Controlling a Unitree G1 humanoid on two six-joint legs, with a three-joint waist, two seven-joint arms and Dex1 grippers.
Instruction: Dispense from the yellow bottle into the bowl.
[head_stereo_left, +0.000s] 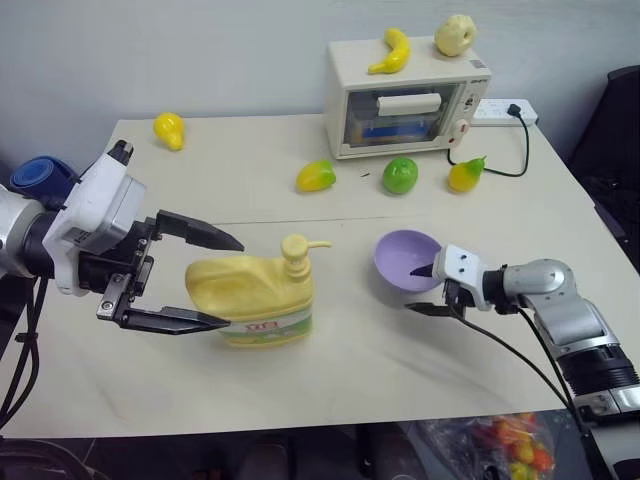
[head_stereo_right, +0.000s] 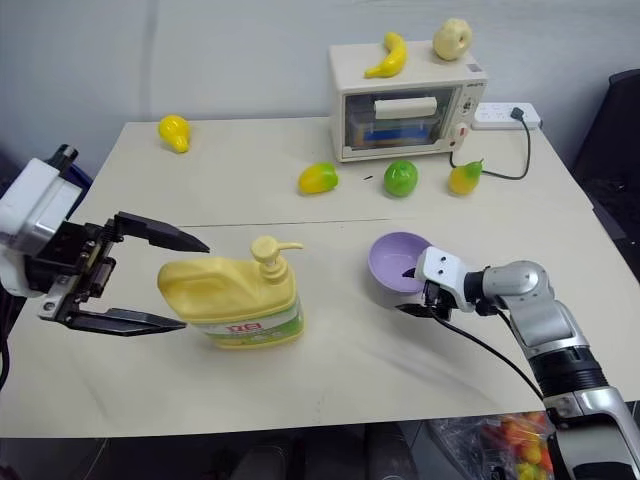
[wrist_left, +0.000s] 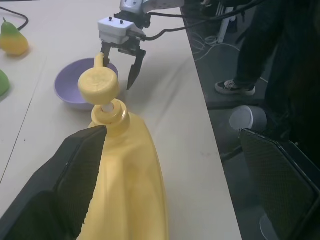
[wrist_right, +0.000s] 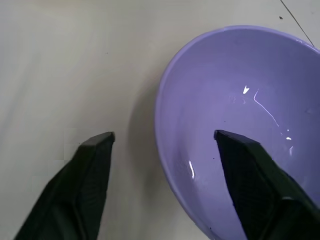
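Observation:
My right gripper should next grab the lavender bowl by its rim. The bowl must catch what the yellow bottle dispenses.
The yellow bottle stands upright near the table's front, its pump top with the nozzle facing the bowl. My left gripper is open, and its two fingers reach along either side of the bottle's handle end. One finger lies close against the bottle's side and the other stands well off it. The lavender bowl sits to the bottle's right. My right gripper is open astride the bowl's near rim, with one finger inside the bowl and one outside.
A cream toaster oven stands at the back with a banana and a pale fruit on top. Loose fruits lie in front of it and one at the far left. A power strip and its cable lie at the back right.

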